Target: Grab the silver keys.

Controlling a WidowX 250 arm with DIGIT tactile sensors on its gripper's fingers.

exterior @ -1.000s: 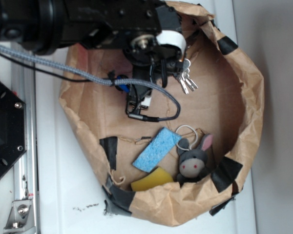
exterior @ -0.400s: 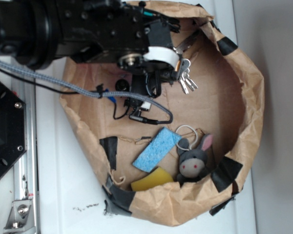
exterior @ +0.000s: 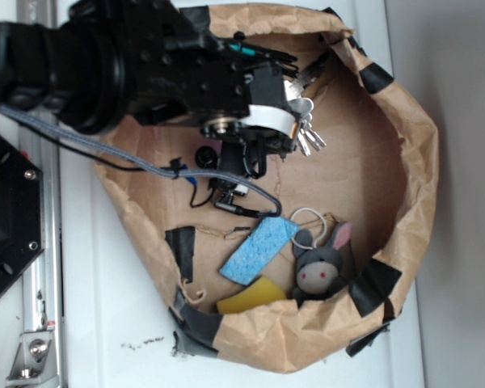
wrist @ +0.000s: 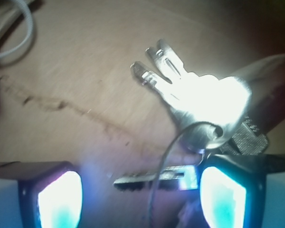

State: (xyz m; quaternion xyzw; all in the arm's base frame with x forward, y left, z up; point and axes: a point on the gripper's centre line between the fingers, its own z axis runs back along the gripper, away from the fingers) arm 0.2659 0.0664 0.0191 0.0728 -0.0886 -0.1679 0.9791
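My gripper grabs the silver keys by their thin wire ring [wrist: 167, 151] next, to pick them up.
The silver keys [wrist: 204, 99] lie on the brown paper floor of the bag, shining brightly just ahead of my gripper [wrist: 140, 190]. The gripper is open: its two lit pads [wrist: 59, 199] stand wide apart at the bottom of the wrist view. One key blade [wrist: 156, 176] of the bunch lies between them and reaches the right pad; a thin wire ring crosses it. In the exterior view the keys [exterior: 309, 136] poke out to the right of the black arm [exterior: 186, 73], which hides the fingers.
The brown paper bag wall [exterior: 412, 162] rings the work area. Near its front lie a blue sponge [exterior: 257, 249], a yellow sponge [exterior: 252, 297] and a grey plush donkey [exterior: 323, 265] with a white ring. A grey cable [exterior: 129, 158] trails from the arm.
The wrist has dropped lower in the exterior view and the arm has shifted left, uncovering more of the keys. The keys have not moved.
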